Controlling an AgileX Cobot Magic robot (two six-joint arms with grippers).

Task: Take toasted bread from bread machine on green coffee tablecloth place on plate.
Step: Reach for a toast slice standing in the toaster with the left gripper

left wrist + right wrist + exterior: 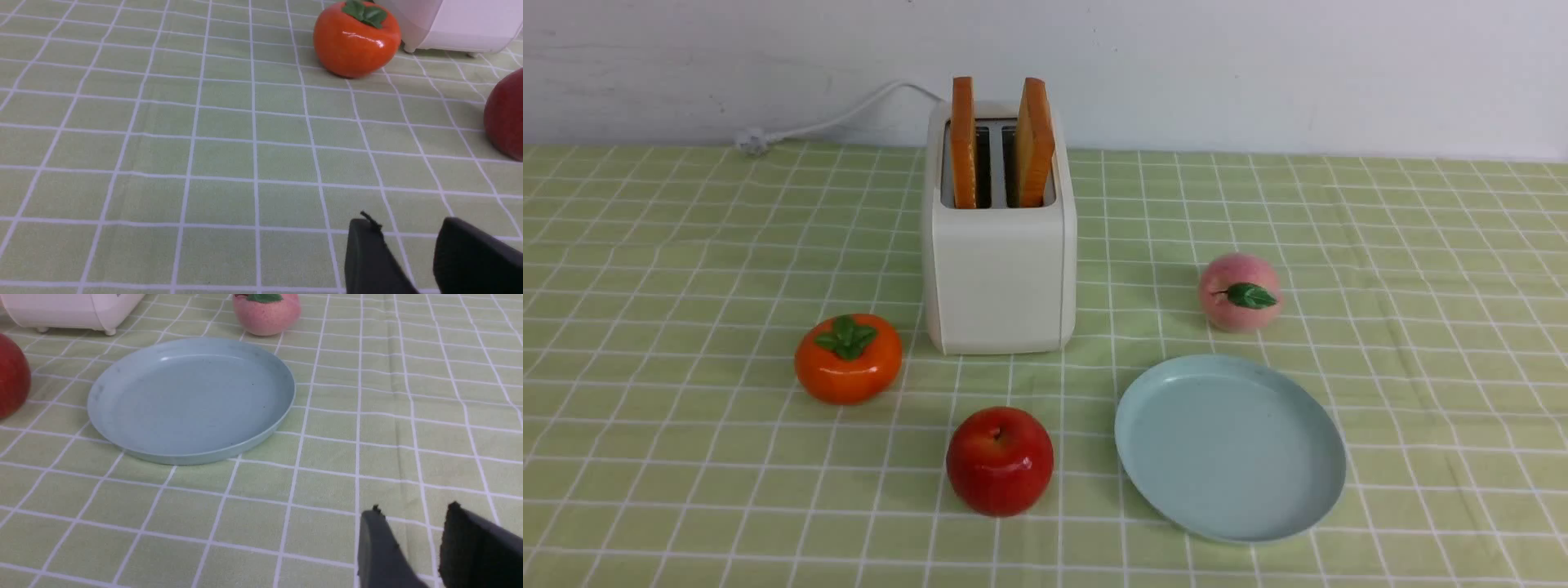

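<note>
The lower part of the toasted bread slice sits inside the machine's narrow slot, so my left gripper should next grip its raised top crust (pixel 963 127) to take the slice.
Two slices of toasted bread (pixel 965 143) (pixel 1035 143) stand upright in the slots of the cream-white toaster (pixel 999 269) at the back middle of the green coffee tablecloth (pixel 686 457). The pale blue-green plate (pixel 1230 447) lies empty in front and to the right of it, also seen in the right wrist view (pixel 192 400). No arm shows in the front view. My left gripper (pixel 408 228) hangs open over bare cloth, nothing between its fingers. My right gripper (pixel 412 516) is open too, over cloth on the near side of the plate.
An orange persimmon (pixel 848 358) sits left of the toaster, a red apple (pixel 1000 460) in front of it, a pink peach (pixel 1240 291) to its right behind the plate. A white power cord (pixel 825 122) runs back left along the wall.
</note>
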